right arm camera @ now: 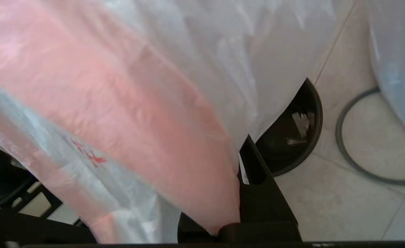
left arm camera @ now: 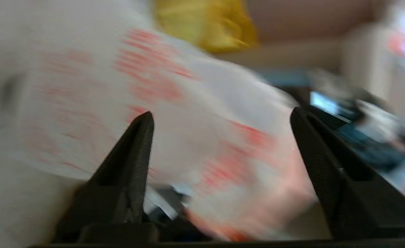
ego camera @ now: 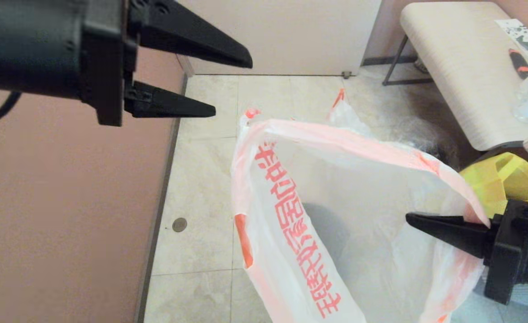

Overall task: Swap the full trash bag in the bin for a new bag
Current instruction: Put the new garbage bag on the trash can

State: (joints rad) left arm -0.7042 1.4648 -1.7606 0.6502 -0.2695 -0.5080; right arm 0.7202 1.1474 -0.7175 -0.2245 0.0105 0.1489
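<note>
The new bag hangs open and slack (ego camera: 305, 226) from my right gripper. My left gripper will grip the bag by its pink rim (ego camera: 240, 185) next.
The new bag (ego camera: 336, 188) hangs open in mid-air, white with red lettering and a pink rim. My right gripper (ego camera: 410, 218) is shut on its pink rim (right arm camera: 137, 113) at the right side; one finger (right arm camera: 257, 162) shows and the other is behind the film. My left gripper (ego camera: 230, 85) stands open up and to the left, clear of the bag (left arm camera: 195, 113), with nothing between its fingers. The black bin (right arm camera: 297, 132) stands on the floor under the bag and shows as a dark shape (ego camera: 329, 229) through it. Behind, the full trash bag (ego camera: 347, 116) sits on the floor, orange handle up.
A grey ring (right arm camera: 357, 162) lies on the tiles beside the bin. A yellow bag (ego camera: 506, 177) sits at the right under a pale bench (ego camera: 461, 67). A pink wall (ego camera: 66, 215) runs along the left, with a floor drain (ego camera: 179, 224) near it.
</note>
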